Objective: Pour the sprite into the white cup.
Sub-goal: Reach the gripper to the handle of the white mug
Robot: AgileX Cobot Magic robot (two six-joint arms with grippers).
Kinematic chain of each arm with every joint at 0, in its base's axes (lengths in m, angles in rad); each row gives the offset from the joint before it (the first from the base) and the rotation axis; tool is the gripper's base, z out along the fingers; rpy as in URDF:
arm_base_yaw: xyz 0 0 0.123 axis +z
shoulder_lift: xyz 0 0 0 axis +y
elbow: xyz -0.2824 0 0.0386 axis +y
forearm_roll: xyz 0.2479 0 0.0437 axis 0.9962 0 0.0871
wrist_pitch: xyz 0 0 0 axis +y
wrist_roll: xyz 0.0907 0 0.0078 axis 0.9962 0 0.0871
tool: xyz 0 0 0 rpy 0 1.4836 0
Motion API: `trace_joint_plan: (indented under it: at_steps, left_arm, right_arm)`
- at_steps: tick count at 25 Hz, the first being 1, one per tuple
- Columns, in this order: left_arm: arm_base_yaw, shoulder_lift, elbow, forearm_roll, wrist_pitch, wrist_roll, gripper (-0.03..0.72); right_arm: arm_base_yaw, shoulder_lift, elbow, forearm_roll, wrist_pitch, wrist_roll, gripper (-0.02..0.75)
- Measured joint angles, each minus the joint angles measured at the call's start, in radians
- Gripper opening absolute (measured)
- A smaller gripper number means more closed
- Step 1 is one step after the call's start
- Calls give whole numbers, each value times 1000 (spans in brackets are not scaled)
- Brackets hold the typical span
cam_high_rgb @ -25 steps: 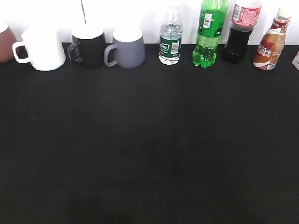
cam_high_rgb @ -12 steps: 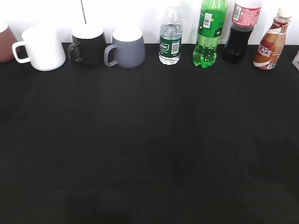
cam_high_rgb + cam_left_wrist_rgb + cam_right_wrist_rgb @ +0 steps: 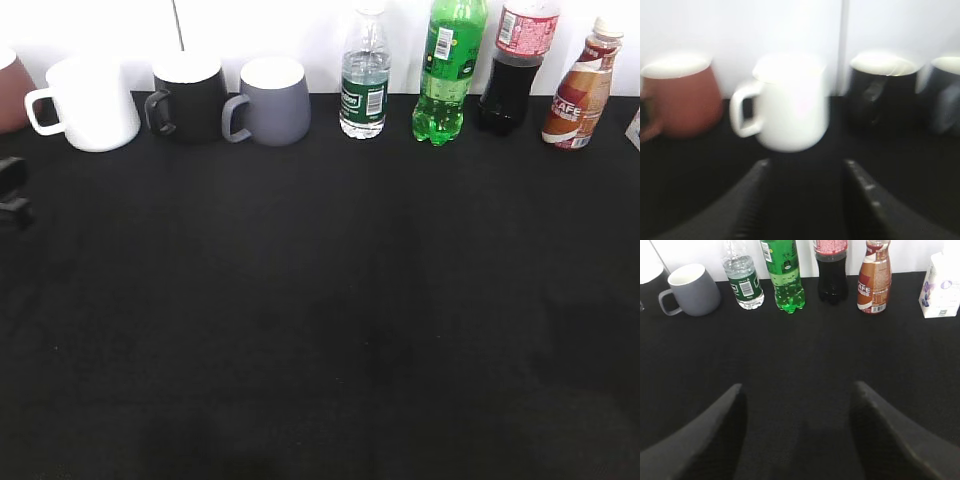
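The white cup's round body is wider than my open fingers, so my left gripper will next take the cup by its slim loop handle.
The sprite, a tall bright-green bottle, stands at the back of the black table; it also shows in the right wrist view. The white cup stands at the back left, handle to the left, and shows blurred in the left wrist view. My left gripper is open and empty, just in front of the white cup; its tip shows at the left edge of the exterior view. My right gripper is open and empty over the table, well short of the bottles.
A brown mug stands left of the white cup. A black mug and a grey mug stand to its right. A water bottle, a cola bottle, a coffee bottle and a white carton line the back.
My left gripper has come into the exterior view at the left edge. The bottles and mugs have not moved.
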Motion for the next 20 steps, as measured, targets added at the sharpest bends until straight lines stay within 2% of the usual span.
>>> trace_joint_plan:
  at_steps: [2, 4, 7, 10, 15, 17, 20]
  left_arm:
    - [0, 97, 0, -1, -168, 0, 312]
    - [0, 233, -5, -41, -305, 0, 382]
    - [0, 431, -110, -80, -311, -2, 434]
    - [12, 473, -237, -154, -313, 1, 438]
    - [135, 475, -273, -43, -319, 1, 438]
    - [149, 502, -328, 37, -319, 1, 438]
    - [149, 563, -427, 70, -319, 1, 438]
  right_arm:
    - [0, 0, 0, 0, 1, 0, 471]
    - [0, 0, 0, 0, 1, 0, 470]
    - [0, 0, 0, 0, 15, -1, 470]
    - [0, 0, 0, 0, 30, -1, 469]
    - [0, 0, 0, 18, 46, -3, 469]
    - [0, 0, 0, 29, 46, -11, 469]
    - [0, 0, 0, 31, 56, -19, 467]
